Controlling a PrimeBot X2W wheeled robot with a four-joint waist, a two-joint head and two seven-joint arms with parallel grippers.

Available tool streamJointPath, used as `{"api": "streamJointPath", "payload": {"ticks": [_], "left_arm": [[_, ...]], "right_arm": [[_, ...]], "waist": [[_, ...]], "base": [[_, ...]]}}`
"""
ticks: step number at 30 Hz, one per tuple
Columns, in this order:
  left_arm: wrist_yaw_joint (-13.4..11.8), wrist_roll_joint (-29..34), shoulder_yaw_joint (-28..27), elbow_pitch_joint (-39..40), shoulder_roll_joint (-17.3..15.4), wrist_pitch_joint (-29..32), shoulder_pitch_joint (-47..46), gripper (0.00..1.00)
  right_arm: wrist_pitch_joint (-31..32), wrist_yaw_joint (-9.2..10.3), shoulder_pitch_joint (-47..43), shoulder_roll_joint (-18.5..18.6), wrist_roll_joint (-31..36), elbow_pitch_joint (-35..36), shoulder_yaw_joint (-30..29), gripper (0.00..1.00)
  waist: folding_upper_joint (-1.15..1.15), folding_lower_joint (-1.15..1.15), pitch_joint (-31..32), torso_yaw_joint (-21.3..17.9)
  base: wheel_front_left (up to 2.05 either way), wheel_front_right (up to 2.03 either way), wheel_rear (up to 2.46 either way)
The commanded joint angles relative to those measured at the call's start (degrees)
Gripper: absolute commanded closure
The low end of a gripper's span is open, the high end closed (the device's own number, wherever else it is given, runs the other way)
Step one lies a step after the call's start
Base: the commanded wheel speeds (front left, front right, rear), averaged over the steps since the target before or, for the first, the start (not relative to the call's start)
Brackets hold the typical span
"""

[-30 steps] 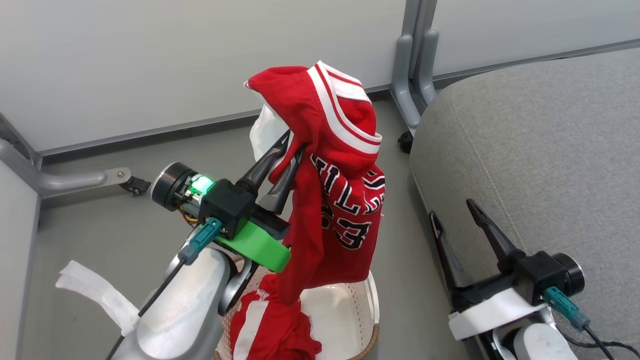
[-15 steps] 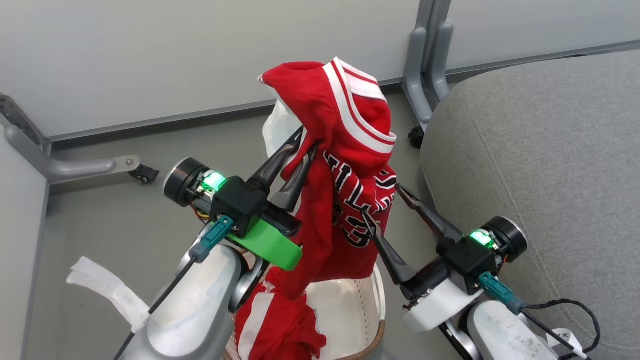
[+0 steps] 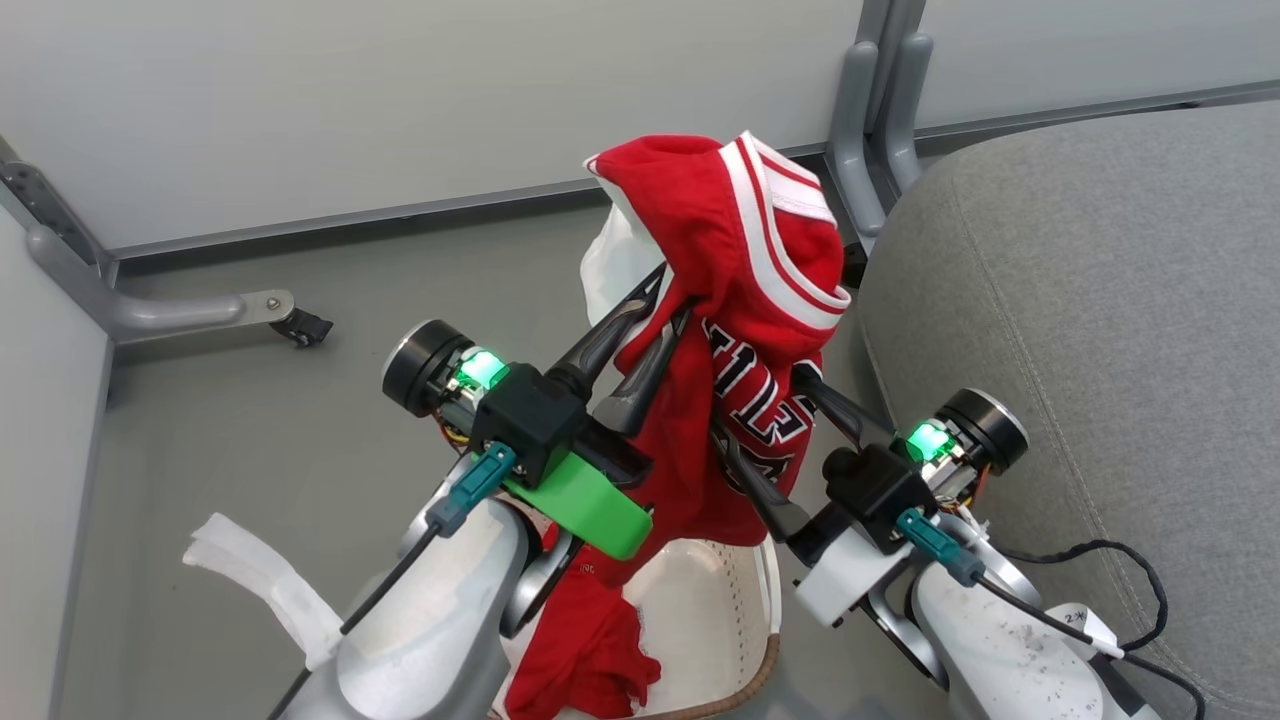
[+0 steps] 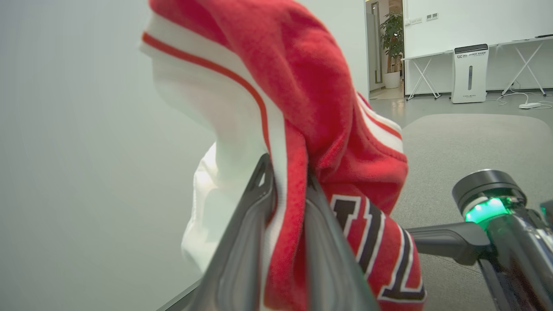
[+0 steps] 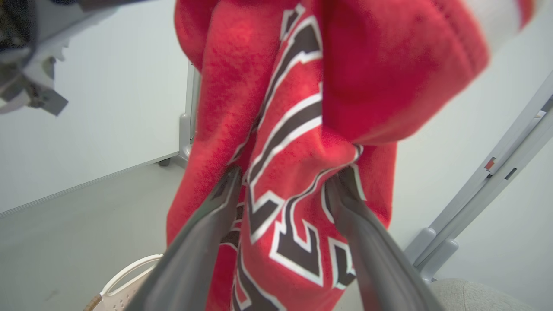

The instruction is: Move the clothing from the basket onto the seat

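The red jersey spreads wide at its striped edge but gathers narrow at the lettering, so next my right gripper grabs its bunched lettered fold.
My left gripper is shut on the red jersey and holds it up above the cream basket. In the left wrist view a fold of the jersey is pinched in the left gripper. My right gripper is open, one finger on each side of the jersey's hanging lettered part. In the right wrist view the right gripper stands wide apart with the jersey bunched in the gap. The second red piece lies in the basket. The grey seat is at the right.
Grey partition walls close off the back, with a post beside the seat and a castered foot at the left. A white cloth strip sticks out from my left arm at the lower left. A black cable trails by my right arm.
The right gripper came up from beside the seat and now straddles the jersey's lettering. The left gripper carried the jersey a little right toward the seat. The head camera shifted too.
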State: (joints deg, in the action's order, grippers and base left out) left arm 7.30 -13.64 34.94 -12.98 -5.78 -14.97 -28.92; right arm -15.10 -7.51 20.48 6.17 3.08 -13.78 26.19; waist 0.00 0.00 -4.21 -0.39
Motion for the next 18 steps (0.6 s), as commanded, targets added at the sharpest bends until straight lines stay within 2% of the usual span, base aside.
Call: {"api": "streamJointPath", "payload": {"ticks": [1, 8, 9, 10, 18], "left_arm": [[0.2, -0.4, 0.2, 0.2, 0.3, -0.3, -1.0, 1.0], [0.2, -1.2, 1.7, -0.1, 0.7, -0.3, -1.3, 1.0], [0.2, -1.3, 1.9, -0.1, 0.8, -0.3, -1.3, 1.0], [0.2, -1.5, 2.0, -0.1, 0.8, -0.3, -1.3, 1.0], [0.3, -2.0, 2.1, -0.3, 0.3, -0.3, -1.4, 1.0]], "right_arm": [[-0.1, 0.04, 0.9, -0.2, -0.1, -0.5, 0.0, 0.0], [-0.1, 0.04, 2.1, -1.3, -0.9, -2.8, -0.9, 0.0], [-0.1, 0.04, 2.1, -1.4, -1.0, -2.9, -0.9, 0.38], [-0.1, 0.04, 2.1, -1.6, -1.2, -3.1, -0.9, 1.0], [-0.1, 0.04, 1.7, -2.3, -3.1, -2.5, -1.1, 1.0]], "waist": [[0.0, 0.0, -0.1, 0.1], [0.0, 0.0, -0.2, 0.5], [0.0, 0.0, -0.1, 0.5], [0.0, 0.0, -0.1, 0.5], [0.0, 0.0, 0.0, 0.1]], "base": [[0.0, 0.0, 0.0], [0.0, 0.0, 0.0], [0.0, 0.0, 0.0], [0.0, 0.0, 0.0], [0.0, 0.0, 0.0]]}}
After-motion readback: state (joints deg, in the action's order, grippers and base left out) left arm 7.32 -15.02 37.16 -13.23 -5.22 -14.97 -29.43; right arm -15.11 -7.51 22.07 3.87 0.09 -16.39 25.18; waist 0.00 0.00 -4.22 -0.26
